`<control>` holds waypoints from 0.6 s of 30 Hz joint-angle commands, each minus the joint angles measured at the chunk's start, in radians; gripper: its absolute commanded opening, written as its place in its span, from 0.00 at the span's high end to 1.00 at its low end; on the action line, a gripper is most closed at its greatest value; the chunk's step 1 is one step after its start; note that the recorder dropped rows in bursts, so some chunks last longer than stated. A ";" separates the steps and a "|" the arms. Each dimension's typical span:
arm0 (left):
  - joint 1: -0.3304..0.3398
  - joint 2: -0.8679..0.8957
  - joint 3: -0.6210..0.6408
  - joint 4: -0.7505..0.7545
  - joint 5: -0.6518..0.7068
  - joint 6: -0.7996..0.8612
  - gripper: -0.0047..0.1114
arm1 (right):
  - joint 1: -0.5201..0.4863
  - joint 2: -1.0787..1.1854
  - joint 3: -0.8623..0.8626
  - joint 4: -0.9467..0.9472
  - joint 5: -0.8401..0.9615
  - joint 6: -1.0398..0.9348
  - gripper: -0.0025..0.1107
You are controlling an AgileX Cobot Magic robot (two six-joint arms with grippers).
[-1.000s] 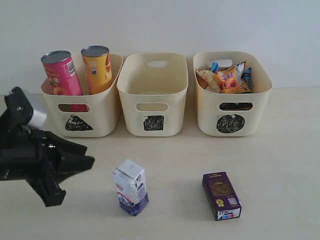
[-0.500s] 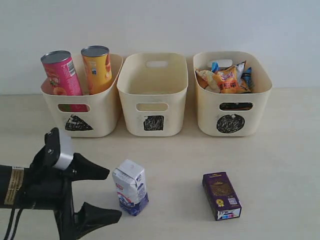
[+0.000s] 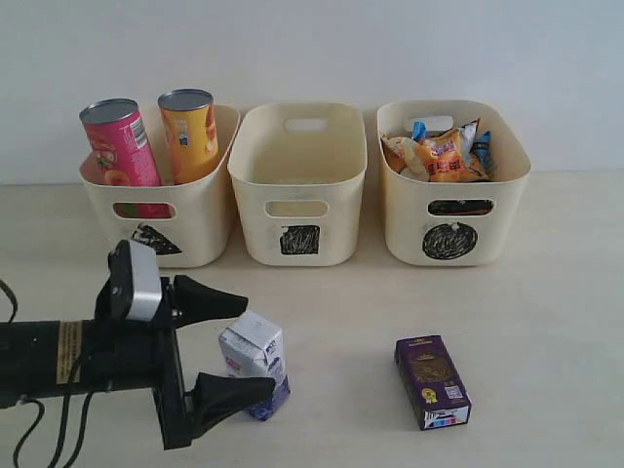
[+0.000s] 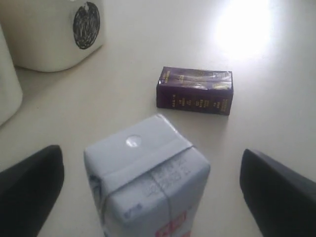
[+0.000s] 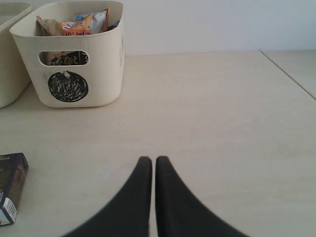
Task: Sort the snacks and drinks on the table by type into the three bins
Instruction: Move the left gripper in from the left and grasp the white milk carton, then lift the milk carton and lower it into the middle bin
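The carton [image 3: 254,330] [image 4: 143,153] stands between my open fingers, so I next need to grab the carton's flat sides with my left gripper.
A white-and-blue gabled drink carton [image 3: 257,369] [image 4: 148,173] stands upright on the table. My left gripper [image 3: 255,341] [image 4: 153,190] is open, one finger on each side of the carton and clear of it. A dark purple drink carton [image 3: 432,381] [image 4: 195,91] [image 5: 11,185] lies flat to its right. The triangle bin [image 3: 200,219] holds the pink tube [image 3: 119,146] and the yellow-orange tube [image 3: 190,132]. The square bin [image 3: 331,195] is between it and the circle bin [image 3: 409,219] [image 5: 106,64], which holds crinkly snack bags [image 3: 444,151]. My right gripper [image 5: 153,160] is shut and empty over bare table.
The three bins stand in a row against the back wall. A table seam [image 5: 289,74] runs near the right side in the right wrist view.
My left gripper has opened wide and moved right from the table's left side, so its fingers now stand either side of the white-and-blue carton. Nothing else moved.
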State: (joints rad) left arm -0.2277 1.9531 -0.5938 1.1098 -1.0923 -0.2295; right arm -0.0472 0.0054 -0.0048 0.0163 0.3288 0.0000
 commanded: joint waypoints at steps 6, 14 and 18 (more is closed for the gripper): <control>-0.064 0.010 -0.068 -0.049 0.102 -0.151 0.20 | -0.001 -0.005 0.005 -0.004 -0.007 0.000 0.98; -0.064 0.010 -0.068 -0.047 0.107 -0.160 0.92 | -0.001 -0.005 0.005 -0.004 -0.007 0.000 0.98; -0.064 -0.002 -0.068 -0.052 0.044 -0.181 0.93 | -0.001 -0.005 0.005 -0.004 -0.007 0.000 0.98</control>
State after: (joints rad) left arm -0.2885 1.9613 -0.6591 1.0695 -0.9979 -0.3907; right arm -0.0472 0.0054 -0.0048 0.0163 0.3288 0.0000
